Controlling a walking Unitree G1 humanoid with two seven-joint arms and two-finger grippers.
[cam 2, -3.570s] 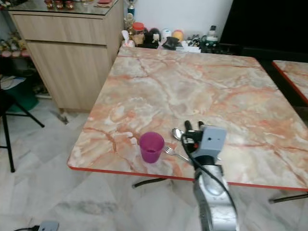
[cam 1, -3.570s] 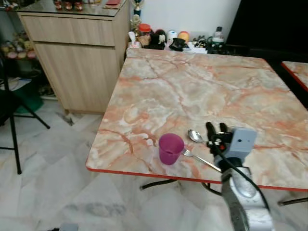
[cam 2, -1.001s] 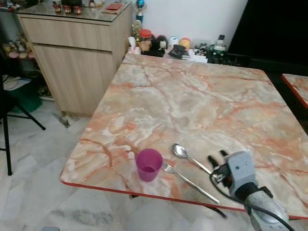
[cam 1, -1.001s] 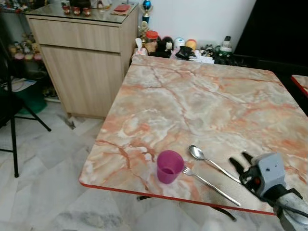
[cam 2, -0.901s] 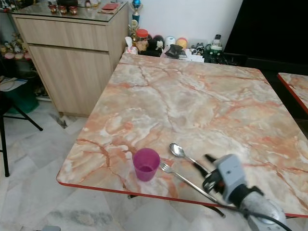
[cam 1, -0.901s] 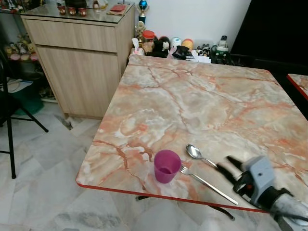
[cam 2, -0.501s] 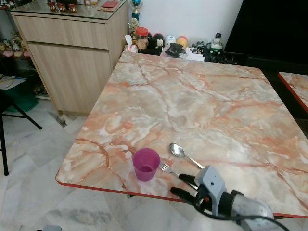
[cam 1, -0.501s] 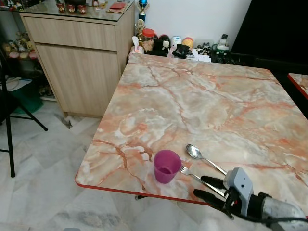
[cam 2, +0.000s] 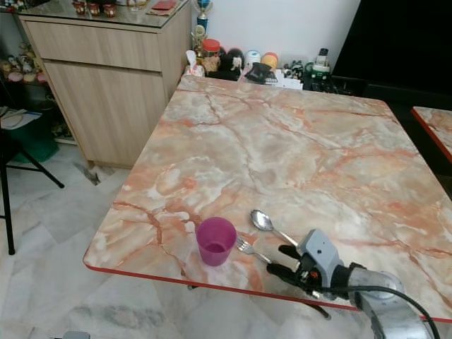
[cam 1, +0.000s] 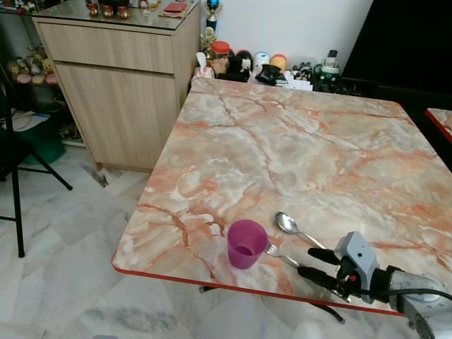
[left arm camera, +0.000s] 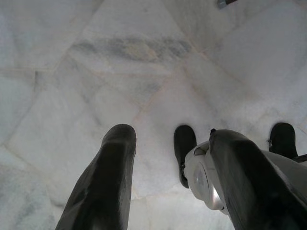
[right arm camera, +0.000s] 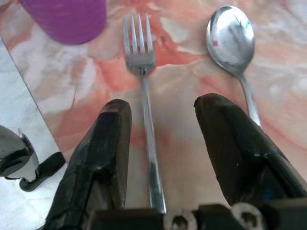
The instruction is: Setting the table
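The right gripper picks up the fork by its slim handle (right arm camera: 150,129) next, to put the fork on the other table.
A purple cup (cam 1: 246,243) stands near the front edge of the marble table (cam 1: 282,141). Just right of it lie a fork (cam 1: 277,253) and a spoon (cam 1: 288,224), side by side. My right gripper (cam 1: 309,262) reaches in from the right, low over the table and pointing at the cup. It is open, and its fingers (right arm camera: 112,129) straddle the fork's handle (right arm camera: 146,120) without touching it. In the right wrist view the spoon's bowl (right arm camera: 231,33) lies beyond one finger and the cup (right arm camera: 64,17) beyond the fork's tines. My left gripper (left arm camera: 168,139) hangs open over the floor.
A wooden cabinet (cam 1: 120,78) stands left of the table's far corner. Jars and small clutter (cam 1: 268,67) line the table's far edge. A black chair frame (cam 1: 14,162) is on the left, and a second table's corner (cam 1: 441,120) on the right. Marble floor (cam 1: 63,268) lies in front.
My right gripper has swung from the right of the cutlery to point left, then come down until its fingers straddle the fork handle. Cup, fork and spoon stayed put.
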